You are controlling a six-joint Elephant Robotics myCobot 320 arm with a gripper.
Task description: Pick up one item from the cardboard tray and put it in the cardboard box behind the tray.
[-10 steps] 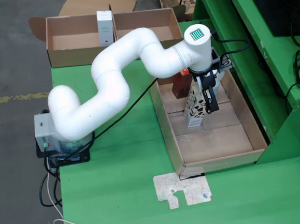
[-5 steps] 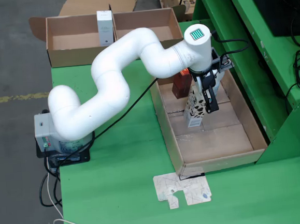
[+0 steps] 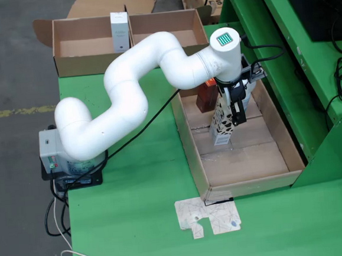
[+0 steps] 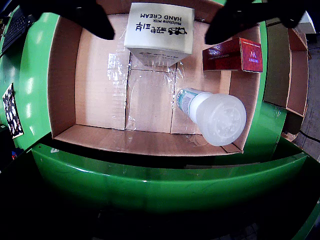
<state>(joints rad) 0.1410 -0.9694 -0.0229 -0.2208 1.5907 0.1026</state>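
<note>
My gripper picks up the hand cream box by its top end (image 3: 222, 102) next, so the hand cream box's white base (image 3: 221, 140) stays free to enter the cardboard box.
In the overhead view a cardboard tray (image 3: 245, 163) lies on the green table. It holds an upright black-and-white hand cream box (image 3: 221, 127), a dark red box (image 3: 206, 97) and a white bottle (image 3: 248, 97). My gripper (image 3: 231, 118) hangs over the hand cream box. In the wrist view its dark fingers (image 4: 95, 22) stand wide on either side of the hand cream box (image 4: 160, 40) with gaps, so my gripper (image 4: 160, 22) is open. The red box (image 4: 232, 55) and the bottle (image 4: 217, 117) sit to the right in the tray (image 4: 100, 85).
A cardboard box (image 3: 88, 48) with a white carton (image 3: 119, 31) in it stands behind the tray at the table's far edge. A green frame (image 3: 310, 93) rises close on the tray's right. A printed paper scrap (image 3: 209, 217) lies in front.
The black finger beside the hand cream box now ends slightly higher in the overhead view. The box and the arm's pose look the same.
</note>
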